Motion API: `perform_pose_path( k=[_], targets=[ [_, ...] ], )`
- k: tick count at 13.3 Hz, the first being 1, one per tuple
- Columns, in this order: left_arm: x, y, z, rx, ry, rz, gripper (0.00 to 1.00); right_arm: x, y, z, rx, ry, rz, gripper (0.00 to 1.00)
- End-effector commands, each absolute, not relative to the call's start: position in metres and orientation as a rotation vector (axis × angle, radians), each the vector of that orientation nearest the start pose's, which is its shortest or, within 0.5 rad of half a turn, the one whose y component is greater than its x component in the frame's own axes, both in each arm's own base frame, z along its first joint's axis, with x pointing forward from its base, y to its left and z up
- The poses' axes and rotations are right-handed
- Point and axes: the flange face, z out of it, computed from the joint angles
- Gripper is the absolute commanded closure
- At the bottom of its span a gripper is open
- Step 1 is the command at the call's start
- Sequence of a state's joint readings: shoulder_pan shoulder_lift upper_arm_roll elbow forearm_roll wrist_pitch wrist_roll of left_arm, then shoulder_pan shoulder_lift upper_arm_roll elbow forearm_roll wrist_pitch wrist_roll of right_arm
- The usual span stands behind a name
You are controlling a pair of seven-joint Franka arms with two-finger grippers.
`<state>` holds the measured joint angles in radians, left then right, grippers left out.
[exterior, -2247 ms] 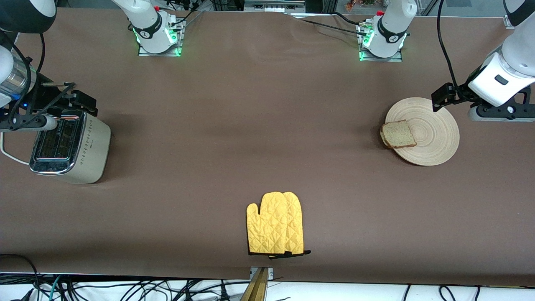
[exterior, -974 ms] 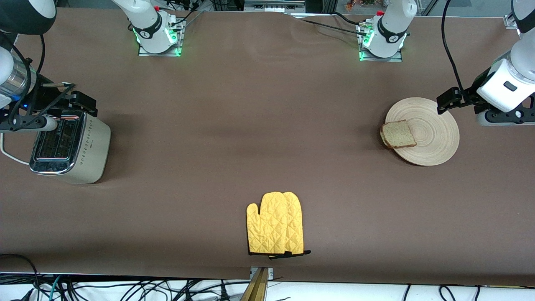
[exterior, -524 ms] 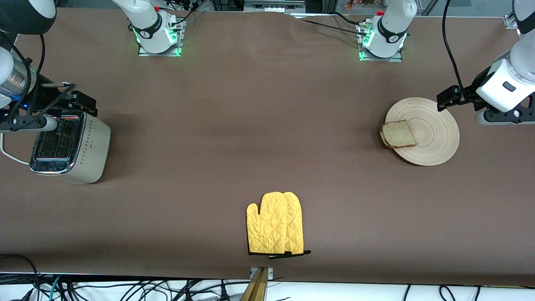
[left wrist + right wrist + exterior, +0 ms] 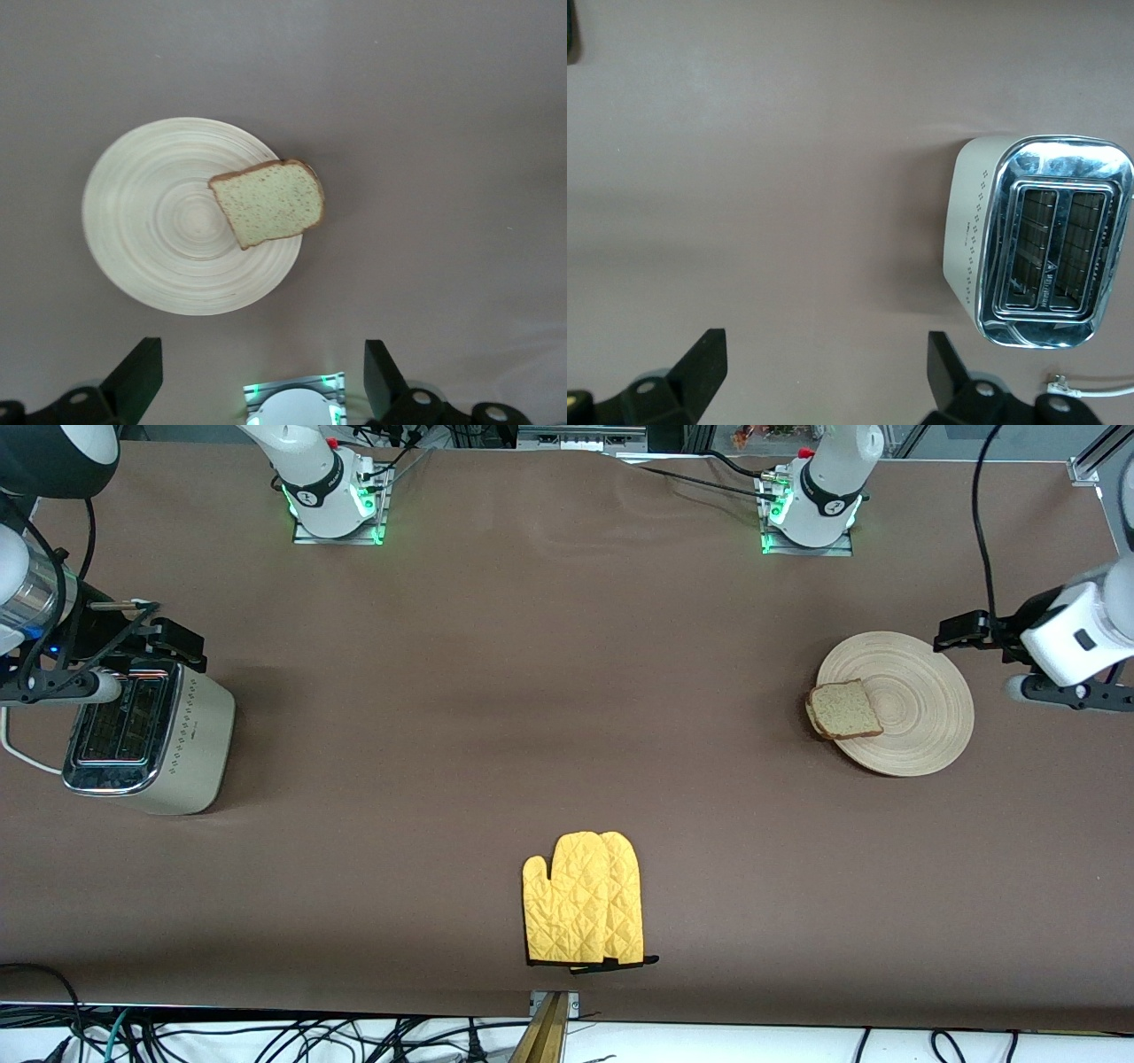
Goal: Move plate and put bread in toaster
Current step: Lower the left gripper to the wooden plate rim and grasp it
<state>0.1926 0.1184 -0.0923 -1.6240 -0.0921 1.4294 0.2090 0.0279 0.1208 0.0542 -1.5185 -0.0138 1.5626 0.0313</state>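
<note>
My left gripper grabs the plate by its bare rim (image 4: 965, 706) opposite the bread next, to move the plate with its bread toward the toaster (image 4: 146, 735).
The pale wooden plate (image 4: 917, 713) lies toward the left arm's end of the table. The slice of brown bread (image 4: 844, 709) rests on its rim, overhanging toward the right arm's end. The left wrist view looks down on the plate (image 4: 151, 230) and the bread (image 4: 270, 204). My left gripper (image 4: 974, 636) hangs open and empty in the air beside the plate's rim (image 4: 261, 376). The cream toaster (image 4: 146, 735) with its chrome top stands at the right arm's end (image 4: 1041, 239). My right gripper (image 4: 173, 642) waits open and empty above the toaster's end (image 4: 828, 372).
A pair of yellow oven mitts (image 4: 582, 899) lies at the middle of the table near the front camera. The toaster's white cord (image 4: 22, 753) trails off the table's end. The arm bases (image 4: 332, 500) (image 4: 811, 509) stand along the edge farthest from the front camera.
My left gripper has come down and drawn away from the plate toward the left arm's end of the table. The plate, bread, toaster and right arm have not moved.
</note>
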Motion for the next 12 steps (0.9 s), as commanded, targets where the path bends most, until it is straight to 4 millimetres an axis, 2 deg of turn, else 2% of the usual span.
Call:
perform_pose_path(
  k=[1, 2, 3, 4, 5, 6, 7, 8, 9, 10, 11, 12],
  targets=[
    [0.548, 0.124, 0.499, -3.378, 0.313, 0.445, 0.00, 0.587, 0.045, 0.582, -3.137, -0.077, 0.113, 0.00],
    [0.548, 0.142, 0.481, -3.396, 0.371, 0.450, 0.00, 0.587, 0.045, 0.582, -3.137, -0.072, 0.113, 0.00],
    [0.545, 0.182, 0.455, -3.435, 0.359, 0.423, 0.00, 0.587, 0.045, 0.582, -3.137, -0.072, 0.113, 0.00],
    [0.545, 0.212, 0.431, -3.466, 0.434, 0.380, 0.00, 0.587, 0.045, 0.582, -3.137, -0.072, 0.111, 0.00],
    [0.546, 0.228, 0.402, -3.503, 0.455, 0.399, 0.00, 0.588, 0.044, 0.581, -3.137, -0.070, 0.116, 0.00],
    [0.539, 0.258, 0.368, -3.567, 0.353, 0.433, 0.00, 0.588, 0.044, 0.581, -3.137, -0.070, 0.116, 0.00],
    [0.525, 0.298, 0.331, -3.692, 0.197, 0.406, 0.00, 0.588, 0.044, 0.581, -3.137, -0.067, 0.116, 0.00],
    [0.511, 0.326, 0.301, -3.793, 0.087, 0.356, 0.00, 0.588, 0.044, 0.581, -3.138, -0.065, 0.116, 0.00],
    [0.505, 0.342, 0.275, -3.835, 0.120, 0.320, 0.00, 0.588, 0.045, 0.581, -3.138, -0.067, 0.116, 0.00],
    [0.509, 0.350, 0.265, -3.831, 0.174, 0.242, 0.00, 0.588, 0.045, 0.581, -3.138, -0.067, 0.116, 0.00],
    [0.504, 0.363, 0.253, -3.824, 0.159, 0.182, 0.00, 0.588, 0.045, 0.581, -3.138, -0.067, 0.116, 0.00],
    [0.491, 0.379, 0.233, -3.871, 0.083, 0.121, 0.00, 0.588, 0.044, 0.581, -3.137, -0.067, 0.116, 0.00]
  ],
)
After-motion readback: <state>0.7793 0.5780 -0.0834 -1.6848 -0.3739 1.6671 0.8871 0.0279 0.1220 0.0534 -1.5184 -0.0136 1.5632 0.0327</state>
